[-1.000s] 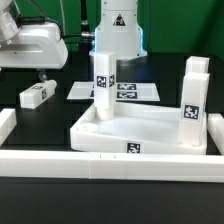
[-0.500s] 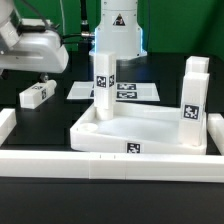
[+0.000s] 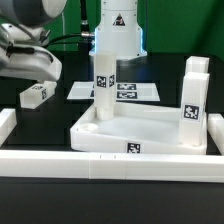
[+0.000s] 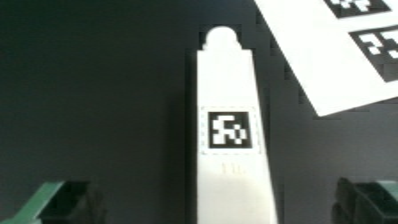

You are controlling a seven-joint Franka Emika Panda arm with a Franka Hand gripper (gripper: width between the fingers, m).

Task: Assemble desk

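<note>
My gripper should go lower first and then close on the loose leg, because its open fingertips are above the leg and would miss it if they closed now.
The white tabletop (image 3: 140, 132) lies rim-up in the middle of the exterior view. Three tagged legs stand upright on it: one at the far left corner (image 3: 103, 85) and two on the right (image 3: 190, 105) (image 3: 197, 70). A fourth leg (image 3: 37, 95) lies loose on the black table to the left. My gripper (image 3: 40, 78) hangs just above that leg. In the wrist view the lying leg (image 4: 231, 130) runs lengthwise between my spread fingers (image 4: 54, 200), and the gripper (image 4: 214, 205) is open and empty, not touching it.
The marker board (image 3: 115, 92) lies flat behind the tabletop and shows in the wrist view (image 4: 347, 50) beside the leg. White border rails run along the front (image 3: 110, 165), the left (image 3: 6, 125) and the right (image 3: 215, 135). The robot base (image 3: 118, 30) stands at the back.
My arm has swung and lowered toward the loose leg at the exterior view's left. The legs and tabletop have not moved.
</note>
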